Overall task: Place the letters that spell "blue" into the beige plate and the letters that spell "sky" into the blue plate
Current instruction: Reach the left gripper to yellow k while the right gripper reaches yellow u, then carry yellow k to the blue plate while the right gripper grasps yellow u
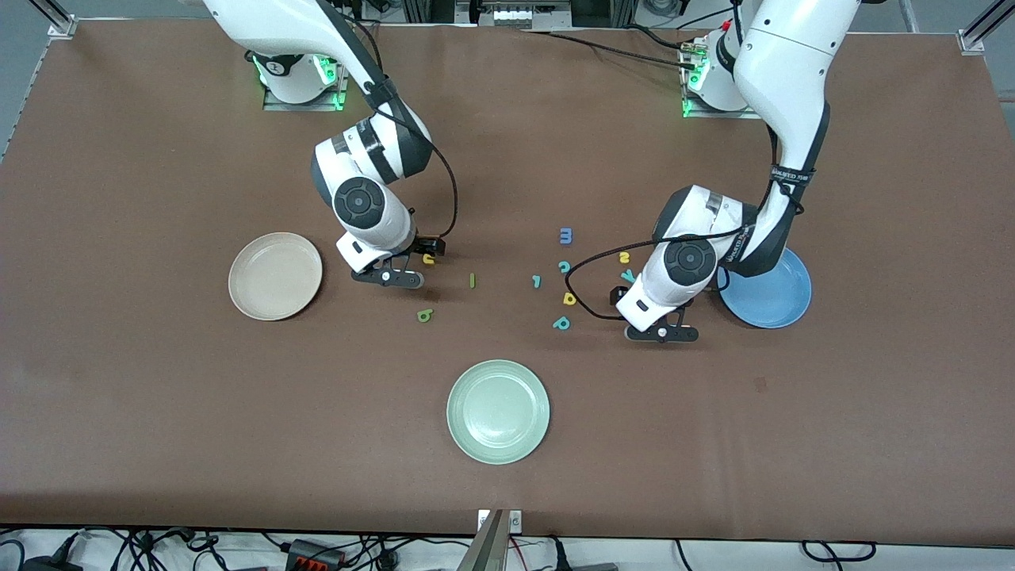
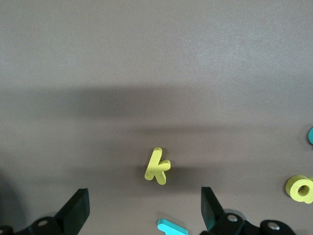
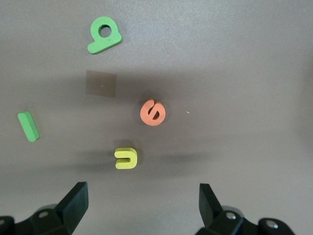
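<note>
The yellow k (image 2: pixel 156 166) lies ahead of my left gripper's open fingers, so it is too early to close. The gripper should lower about 4 cm toward the letter next.
The beige plate (image 1: pixel 275 276) lies toward the right arm's end, the blue plate (image 1: pixel 781 300) toward the left arm's end. My right gripper (image 1: pixel 388 277) (image 3: pixel 142 191) hangs open and empty low over the table. Just past its fingers lie the yellow u (image 3: pixel 126 158) (image 1: pixel 428 258), orange e (image 3: pixel 153 112), green l (image 3: pixel 28 126) (image 1: pixel 473 280) and green b (image 3: pixel 103 34) (image 1: pixel 425 316). My left gripper (image 1: pixel 662 333) (image 2: pixel 144 196) is open and empty beside the blue plate. The yellow k (image 2: pixel 157 166) lies just ahead of it, the teal y (image 2: pixel 172 226) (image 1: pixel 627 276) at its fingers. The yellow a (image 1: pixel 624 257) lies nearby.
A pale green plate (image 1: pixel 498 411) sits nearest the front camera, mid-table. Between the arms lie a blue m (image 1: pixel 565 235), teal c (image 1: pixel 564 266), yellow a, teal p (image 1: pixel 561 323) and another small teal letter (image 1: pixel 537 281).
</note>
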`<state>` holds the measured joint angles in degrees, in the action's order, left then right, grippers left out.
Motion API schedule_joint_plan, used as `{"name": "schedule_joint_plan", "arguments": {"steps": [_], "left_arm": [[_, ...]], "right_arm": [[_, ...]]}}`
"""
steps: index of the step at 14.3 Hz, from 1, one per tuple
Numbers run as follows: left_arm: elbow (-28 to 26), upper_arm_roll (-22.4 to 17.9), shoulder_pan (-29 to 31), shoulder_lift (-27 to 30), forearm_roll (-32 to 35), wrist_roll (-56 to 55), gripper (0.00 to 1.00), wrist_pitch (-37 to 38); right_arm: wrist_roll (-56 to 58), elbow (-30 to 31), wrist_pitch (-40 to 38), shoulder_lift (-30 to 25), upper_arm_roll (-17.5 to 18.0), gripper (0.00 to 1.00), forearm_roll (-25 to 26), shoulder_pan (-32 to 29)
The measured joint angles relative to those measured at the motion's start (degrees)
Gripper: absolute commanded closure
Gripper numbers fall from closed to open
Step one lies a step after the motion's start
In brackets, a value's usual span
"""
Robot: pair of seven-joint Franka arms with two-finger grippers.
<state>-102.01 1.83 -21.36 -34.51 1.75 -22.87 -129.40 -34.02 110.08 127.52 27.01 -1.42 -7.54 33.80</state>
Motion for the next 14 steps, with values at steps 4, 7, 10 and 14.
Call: {"name": "schedule_joint_plan", "arguments": {"steps": [4, 7, 10, 14], "left_arm": [[1.7, -0.3, 0.0, -0.6, 2.7, 5.3, 0.00, 1.5], [2.0, -0.4, 0.0, -0.7, 2.7, 6.1, 0.00, 1.7], [2.2, -0.4, -0.3, -1.3, 2.7, 6.3, 0.00, 1.1], [2.1, -0.3, -1.1, -4.8, 2.7, 6.4, 0.18, -3.3]], "right_arm": [[-6.1, -0.4, 5.1, 3.5, 0.0, 0.00, -2.7, 1.5], [-6.6, -1.2, 5.5, 4.8, 0.0, 0.00, -2.7, 1.7], [-6.7, -1.5, 5.5, 4.8, 0.0, 0.00, -2.8, 1.7], [-6.7, -1.5, 5.5, 4.8, 0.0, 0.00, -2.8, 1.7]]}}
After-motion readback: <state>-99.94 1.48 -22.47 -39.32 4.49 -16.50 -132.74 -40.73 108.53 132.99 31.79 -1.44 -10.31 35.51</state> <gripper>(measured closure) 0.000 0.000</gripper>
